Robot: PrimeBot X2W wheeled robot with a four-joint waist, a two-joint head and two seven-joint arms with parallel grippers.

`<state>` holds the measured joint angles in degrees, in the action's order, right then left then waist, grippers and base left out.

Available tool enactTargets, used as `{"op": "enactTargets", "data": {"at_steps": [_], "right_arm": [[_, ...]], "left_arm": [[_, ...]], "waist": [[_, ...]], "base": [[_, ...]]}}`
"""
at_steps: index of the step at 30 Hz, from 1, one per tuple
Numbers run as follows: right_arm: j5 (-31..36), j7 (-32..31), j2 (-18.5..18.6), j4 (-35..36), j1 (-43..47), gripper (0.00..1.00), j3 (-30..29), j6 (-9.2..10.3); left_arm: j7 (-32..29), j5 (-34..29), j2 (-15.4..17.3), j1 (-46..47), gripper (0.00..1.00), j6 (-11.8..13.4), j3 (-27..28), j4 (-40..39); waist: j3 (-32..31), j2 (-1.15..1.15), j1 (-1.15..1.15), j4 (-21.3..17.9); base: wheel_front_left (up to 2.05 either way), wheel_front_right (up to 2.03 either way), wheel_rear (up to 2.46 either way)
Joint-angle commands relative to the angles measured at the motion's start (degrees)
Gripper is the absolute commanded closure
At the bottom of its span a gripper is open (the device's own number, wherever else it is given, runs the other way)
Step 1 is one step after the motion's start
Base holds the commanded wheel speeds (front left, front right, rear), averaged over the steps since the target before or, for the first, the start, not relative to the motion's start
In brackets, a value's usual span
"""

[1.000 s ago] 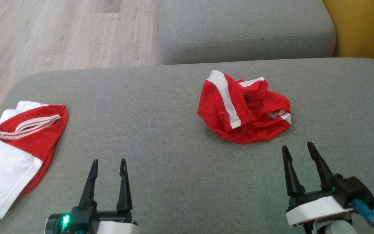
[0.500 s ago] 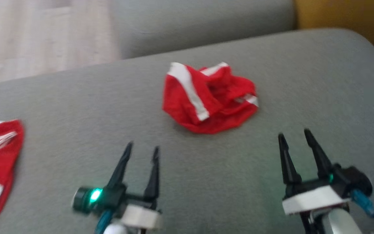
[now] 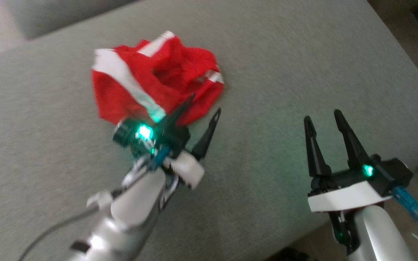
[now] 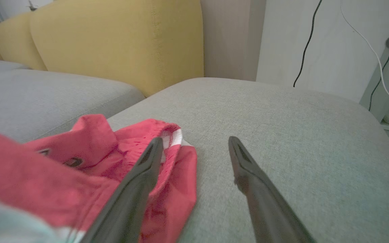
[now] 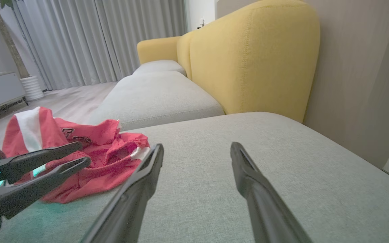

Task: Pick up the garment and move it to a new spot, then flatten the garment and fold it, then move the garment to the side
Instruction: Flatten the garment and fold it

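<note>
The garment's gathered elastic edge (image 4: 173,156) stands up from the crumpled red cloth, and my left gripper will grab it next.
The garment (image 3: 154,79) is a crumpled red piece with white stripes, lying on the grey sofa cushion (image 3: 285,65). My left gripper (image 3: 205,103) is open at its near right edge. In the left wrist view one finger (image 4: 140,179) lies over the red cloth (image 4: 96,141) and the other over bare cushion, with nothing held in the left gripper (image 4: 195,139). My right gripper (image 3: 322,115) stands open over bare cushion to the right of the garment. The right wrist view shows the right gripper (image 5: 197,144) with the garment (image 5: 106,158) and the left gripper (image 5: 83,152) off to its left.
A yellow backrest (image 5: 248,60) rises behind the cushion. Another grey seat cushion (image 5: 154,98) adjoins it on the far side. The cushion's edge (image 3: 405,69) drops off to the right, and cables hang on the wall (image 4: 309,40) beyond.
The head camera has swung right, so the other red and white cloth on the left has left the picture. My left arm has reached forward to the garment's edge. Both grippers stay open.
</note>
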<state>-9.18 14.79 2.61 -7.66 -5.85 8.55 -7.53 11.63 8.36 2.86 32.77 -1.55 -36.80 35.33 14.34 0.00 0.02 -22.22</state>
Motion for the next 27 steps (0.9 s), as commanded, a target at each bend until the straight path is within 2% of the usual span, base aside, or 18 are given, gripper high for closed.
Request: {"op": "enactTargets", "data": {"at_steps": [1, 9, 15, 16, 17, 22, 27], "right_arm": [[-0.4, 0.2, 0.3, 2.3, -2.3, 0.0, 1.7, 0.04], [-1.5, 0.2, 0.3, 2.9, -4.3, 0.0, 4.2, 0.04], [-1.8, 0.2, 0.3, 2.7, -4.7, 0.0, 4.8, 0.04], [-1.8, 0.2, 0.3, 2.7, -4.7, 0.0, 4.7, 0.04], [-1.8, 0.2, 0.3, 2.7, -4.6, 0.0, 4.6, 0.04], [-1.3, 0.2, 0.3, 2.2, -4.3, 0.0, 3.4, 0.04], [0.1, 0.2, 0.3, 2.0, -3.9, 0.0, 1.9, 0.04]], "left_arm": [[-0.6, 0.9, 0.0, 4.6, 0.0, 0.0, 0.2, 0.3], [-9.6, 5.6, 0.0, 18.6, 0.0, 2.5, -5.0, 12.0], [-8.0, 7.8, 0.0, 23.3, 0.0, 3.8, -6.7, 15.3], [-7.2, 8.5, 0.0, 23.8, 0.63, 3.8, -7.0, 15.4], [-6.4, 9.2, 0.0, 24.2, 1.0, 3.7, -7.5, 15.3], [-3.6, 14.6, 0.0, 25.5, 1.0, 1.2, -11.4, 10.8], [-1.0, 22.6, 0.0, 28.8, 1.0, 0.6, -15.6, -0.9]], "waist": [[5.3, 0.0, -0.02, -5.2], [10.7, 0.0, -0.02, -8.8], [11.8, 0.0, -0.02, -9.7], [11.9, 0.0, -0.02, -9.8], [11.8, 0.0, -0.02, -9.7], [10.0, 0.0, -0.02, -7.8], [5.9, 0.0, -0.02, -3.7]], "base": [[0.0, 0.0, 0.0], [0.0, 0.0, 0.0], [0.0, 0.0, 0.0], [0.0, 0.0, 0.0], [0.0, 0.0, 0.0], [0.0, 0.0, 0.0], [0.0, 0.0, 0.0]]}}
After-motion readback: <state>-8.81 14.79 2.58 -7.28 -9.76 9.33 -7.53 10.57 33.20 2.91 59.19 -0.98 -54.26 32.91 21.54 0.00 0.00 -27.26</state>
